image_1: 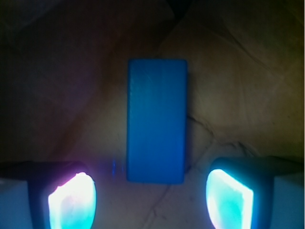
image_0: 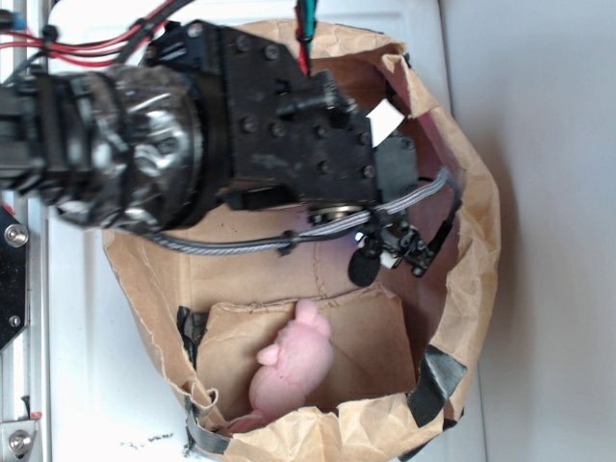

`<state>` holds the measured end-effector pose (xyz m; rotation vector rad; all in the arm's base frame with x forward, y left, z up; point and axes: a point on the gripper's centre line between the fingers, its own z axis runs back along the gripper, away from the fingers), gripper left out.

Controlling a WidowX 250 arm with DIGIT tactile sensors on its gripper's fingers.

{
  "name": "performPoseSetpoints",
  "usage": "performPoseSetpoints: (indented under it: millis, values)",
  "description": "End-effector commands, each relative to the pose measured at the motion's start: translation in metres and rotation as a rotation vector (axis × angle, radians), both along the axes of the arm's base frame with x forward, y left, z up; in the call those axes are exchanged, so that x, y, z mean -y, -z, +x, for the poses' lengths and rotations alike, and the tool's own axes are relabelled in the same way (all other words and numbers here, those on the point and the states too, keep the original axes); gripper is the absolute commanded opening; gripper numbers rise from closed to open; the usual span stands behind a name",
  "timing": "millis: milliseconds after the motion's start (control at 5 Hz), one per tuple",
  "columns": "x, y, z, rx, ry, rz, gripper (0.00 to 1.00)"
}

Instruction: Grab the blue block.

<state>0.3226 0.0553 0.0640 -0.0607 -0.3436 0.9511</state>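
It isn't time to close yet: my fingers only just reach the blue block's near edge (image_1: 155, 181), one on each side, above brown paper (image_1: 152, 207). My gripper needs to move down about 3 cm and about 3 cm across, toward the block's far end, first and then close on it.
The blue block (image_1: 156, 121) lies flat on crumpled brown paper, its long side pointing away from me in the wrist view. My gripper (image_1: 150, 200) hangs over its near end, open. The two glowing fingertips (image_1: 71, 200) stand wide apart, one on each side of the block's near edge, touching nothing. In the exterior view the black arm reaches down into the brown paper bag (image_0: 478, 241), and the gripper (image_0: 390, 252) sits low inside it. The arm hides the block there.
A pink plush toy (image_0: 294, 371) lies on a cardboard flap (image_0: 371, 337) in the bag's near part, apart from the gripper. The bag's crumpled walls ring the gripper. Grey cables (image_0: 241, 245) trail from the arm. A metal rail (image_0: 17, 318) runs along the left.
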Motion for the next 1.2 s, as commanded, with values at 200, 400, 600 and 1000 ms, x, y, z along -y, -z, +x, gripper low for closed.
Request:
performPoseSetpoints:
  millis: [200,400,600,1000]
  values:
    - [-0.019,-0.002,0.021,0.047,-0.031,0.034,1.0]
    - [-0.021,0.006,0.029,0.05,-0.037,0.042,1.0]
    - [-0.021,0.016,0.035,0.04,-0.031,0.053,1.0]
    - [-0.025,0.022,0.04,0.053,-0.043,0.035,0.0]
